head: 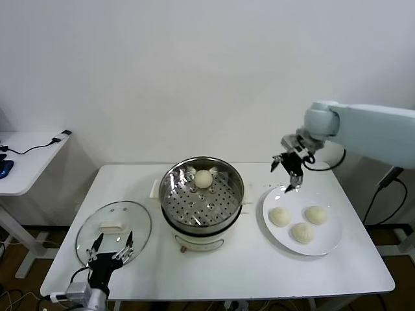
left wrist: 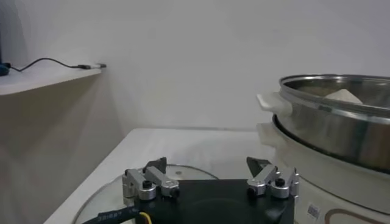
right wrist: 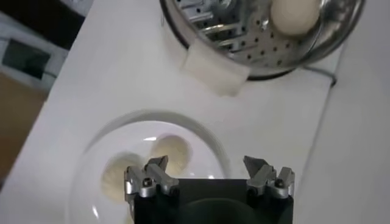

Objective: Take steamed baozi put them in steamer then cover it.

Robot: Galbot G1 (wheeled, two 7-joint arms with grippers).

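Note:
I should next use my right gripper to grab the plate's baozi nearest the steamer by its rounded sides. Then it can fill the steamer's perforated tray (head: 206,202) (right wrist: 259,45).
The steel steamer (head: 201,202) stands mid-table with one baozi (head: 204,179) on its perforated tray. Three more baozi (head: 302,232) lie on a white plate (head: 331,237) to its right. My right gripper (head: 290,175) is open and empty, hovering above the plate's far edge. In the right wrist view my right gripper (right wrist: 206,163) is over the plate (right wrist: 91,152), with a baozi (right wrist: 171,150) beyond its fingertips and the steamer (right wrist: 244,42) farther off. The glass cover (head: 113,232) lies flat left of the steamer. My left gripper (head: 111,250) is open at the cover's front edge.
In the left wrist view the left gripper (left wrist: 207,164) faces the cover's rim (left wrist: 183,168), with the steamer (left wrist: 341,134) close by. A white side table (head: 26,155) with cables stands at the far left. A wall runs behind the table.

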